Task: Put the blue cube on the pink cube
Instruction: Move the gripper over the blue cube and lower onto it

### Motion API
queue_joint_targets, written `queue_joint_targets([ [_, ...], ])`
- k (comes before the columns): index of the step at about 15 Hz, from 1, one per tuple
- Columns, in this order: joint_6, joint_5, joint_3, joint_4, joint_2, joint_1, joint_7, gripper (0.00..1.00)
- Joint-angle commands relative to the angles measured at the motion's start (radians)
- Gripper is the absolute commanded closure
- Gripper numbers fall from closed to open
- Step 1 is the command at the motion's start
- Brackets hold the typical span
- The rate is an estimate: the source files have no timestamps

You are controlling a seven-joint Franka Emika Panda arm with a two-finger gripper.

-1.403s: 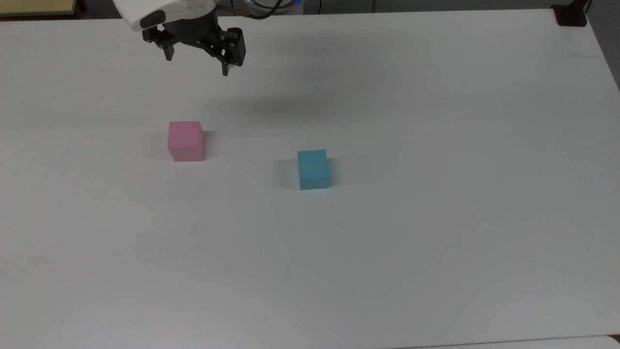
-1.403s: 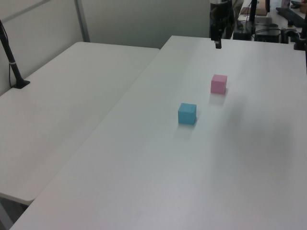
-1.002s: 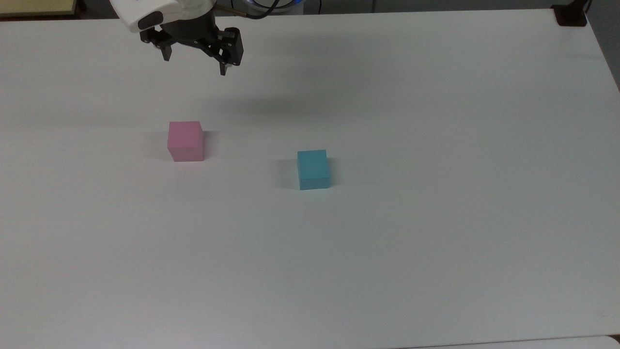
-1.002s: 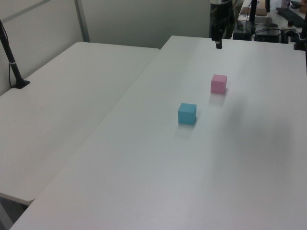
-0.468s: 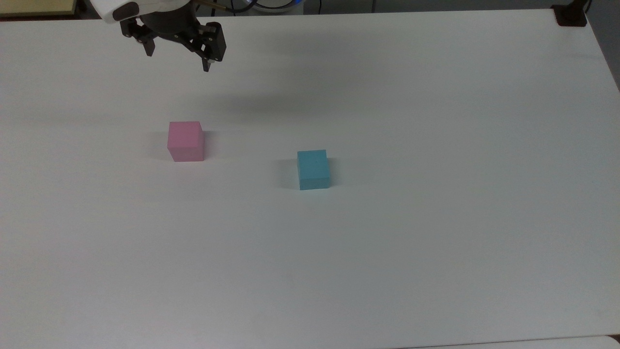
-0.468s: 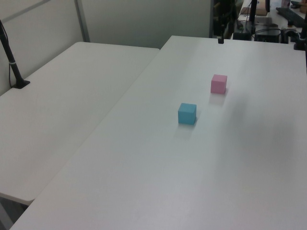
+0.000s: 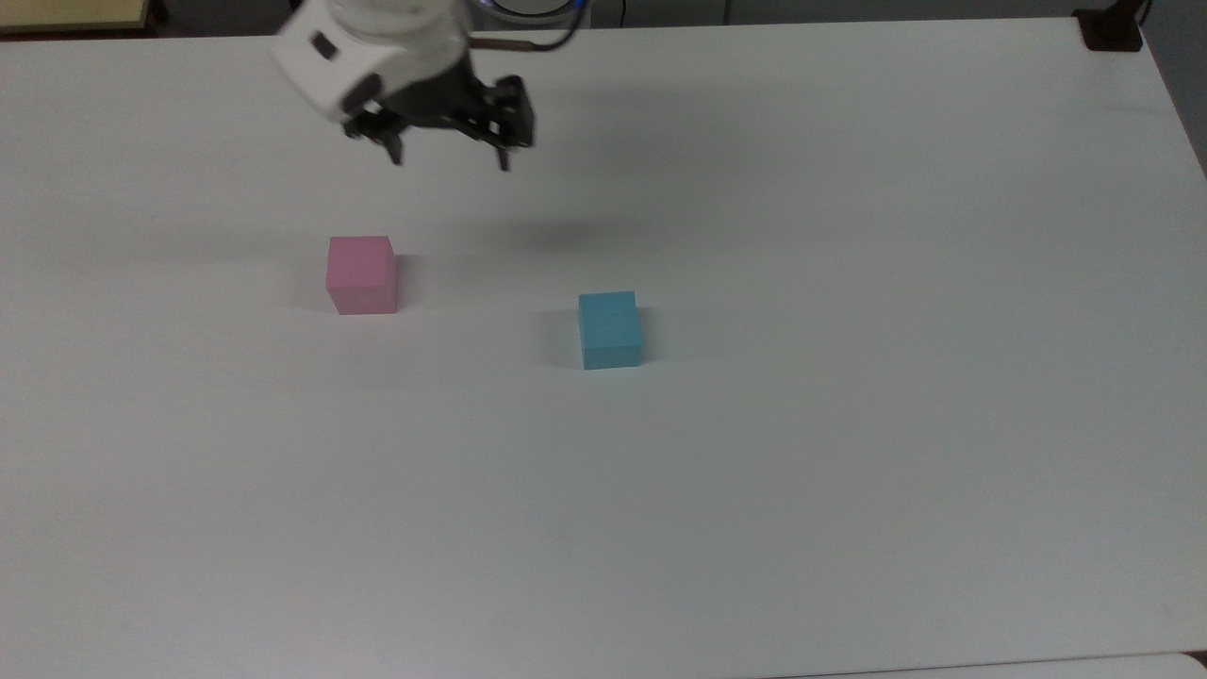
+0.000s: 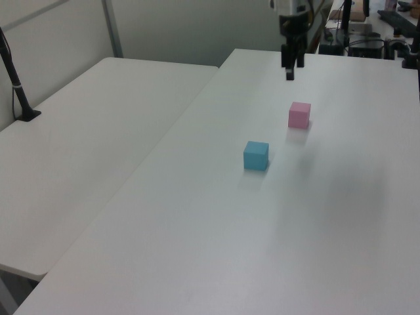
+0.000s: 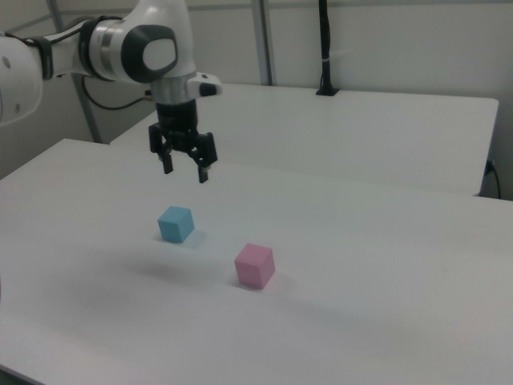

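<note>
My gripper grabs the blue cube by its upper part next, to set the blue cube on the pink cube.
The blue cube rests on the white table, untouched. The pink cube sits apart from it, to the top view's left. My gripper hangs open and empty above the table, well above both cubes. In the top view it is beyond the cubes, between them sideways. In the right view it hovers high above the blue cube.
The white table spreads wide around the cubes. A second white table adjoins it on the left view's left. A black post base stands at the top view's far right corner.
The gripper has swung to the top view's right and slightly nearer, from beyond the pink cube to between the two cubes. Both cubes are unmoved.
</note>
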Motion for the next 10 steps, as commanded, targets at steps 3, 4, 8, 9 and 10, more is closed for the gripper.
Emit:
queue_joint_targets([
  [3, 0.126, 0.01, -0.019, -0.006, 0.128, 0.181, 0.071, 0.0],
  [4, 0.209, 0.0, -0.029, -0.01, 0.165, 0.215, 0.121, 0.0],
  [8, 0.282, -0.025, -0.097, -0.007, 0.262, 0.29, 0.134, 0.0],
  [9, 0.306, -0.026, -0.103, -0.007, 0.277, 0.295, 0.134, 0.0],
  [10, 0.326, -0.028, -0.103, -0.009, 0.294, 0.296, 0.134, 0.0],
])
